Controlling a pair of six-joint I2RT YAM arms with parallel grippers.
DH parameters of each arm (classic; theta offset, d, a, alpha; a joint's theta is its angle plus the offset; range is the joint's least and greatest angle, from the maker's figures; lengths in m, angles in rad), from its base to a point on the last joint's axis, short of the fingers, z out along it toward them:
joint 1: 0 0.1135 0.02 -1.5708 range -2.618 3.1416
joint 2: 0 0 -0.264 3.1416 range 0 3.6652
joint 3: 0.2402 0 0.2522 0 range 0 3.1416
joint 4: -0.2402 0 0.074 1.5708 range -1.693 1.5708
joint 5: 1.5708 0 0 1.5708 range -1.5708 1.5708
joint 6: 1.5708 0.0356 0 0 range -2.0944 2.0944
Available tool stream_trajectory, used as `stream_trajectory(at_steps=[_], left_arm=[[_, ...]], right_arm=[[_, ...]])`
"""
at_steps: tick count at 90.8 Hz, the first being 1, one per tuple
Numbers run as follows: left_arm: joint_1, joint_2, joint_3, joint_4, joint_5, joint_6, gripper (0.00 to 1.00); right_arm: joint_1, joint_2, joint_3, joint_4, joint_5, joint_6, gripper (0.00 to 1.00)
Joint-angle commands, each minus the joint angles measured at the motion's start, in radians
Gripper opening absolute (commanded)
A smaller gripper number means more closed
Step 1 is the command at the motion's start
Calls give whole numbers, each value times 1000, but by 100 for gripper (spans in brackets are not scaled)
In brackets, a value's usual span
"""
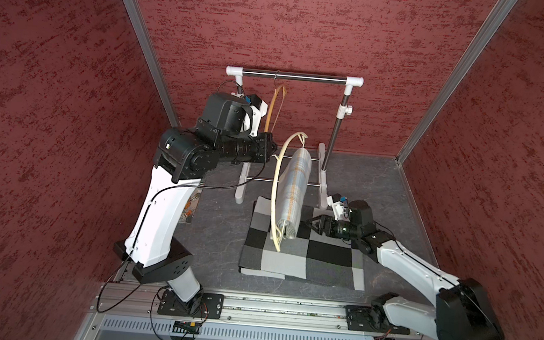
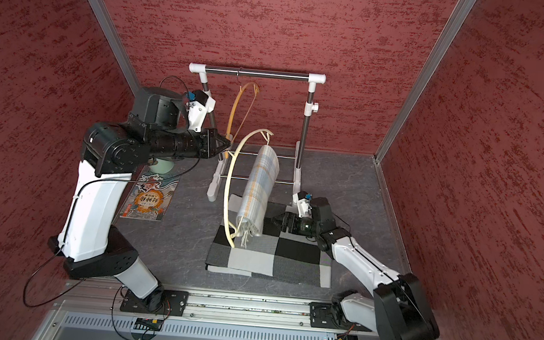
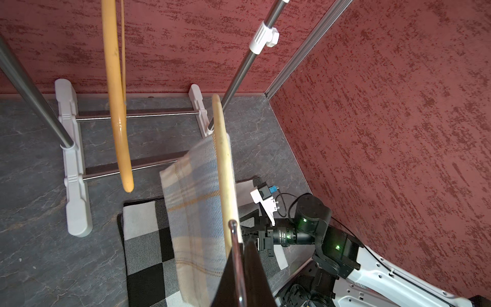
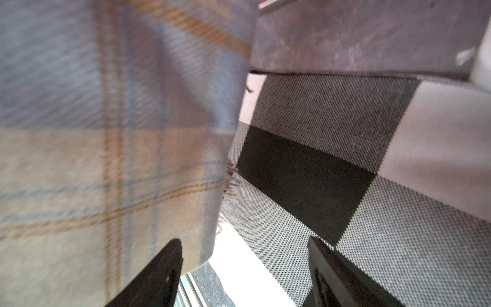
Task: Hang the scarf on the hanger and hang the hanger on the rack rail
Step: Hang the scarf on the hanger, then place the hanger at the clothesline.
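Observation:
The robot's right gripper should next grab the cream hanger by its curved arm near the robot, so that the hook stays free to hang.
A pale blue and cream plaid scarf is draped over the bar of a cream hanger held up in the air. My left gripper is shut on the hanger's metal hook. My right gripper is open, low beside the scarf's hanging fringed end, with nothing between its fingers.
A clothes rack stands at the back with an orange hanger on its rail. A black, grey and white checked cloth lies under the scarf. A picture book lies at the left.

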Motion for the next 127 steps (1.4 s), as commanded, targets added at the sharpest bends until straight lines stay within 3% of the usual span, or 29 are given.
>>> stream_trajectory(at_steps=[1,11,26,41,53,73,84,100,127], left_arm=[[16,4,36,47,45,31,0],[16,14,31,25,14,9,0],[0,35,30,20,-45,1,0],[-31,48,23,33,-99,6,0],[-47,48,15,53,-113,1,0],[-48,49,5,54,-121,1,0],[-48,46,-12,60,-127,2,0],[-49,32,-48,80,-132,3,0],[-48,29,-50,87,-123,3,0]], right_arm=[[-3,-100,-9,86,36,-37,77],[-1,-235,6,85,-24,-44,76],[56,-340,158,-128,-42,-136,75],[247,-223,350,-240,9,-130,76],[429,-72,486,-274,190,-96,74],[514,92,615,-263,198,-89,69],[538,130,667,-280,186,-79,54],[550,132,672,-265,170,-47,48],[551,126,656,-229,164,21,1]])
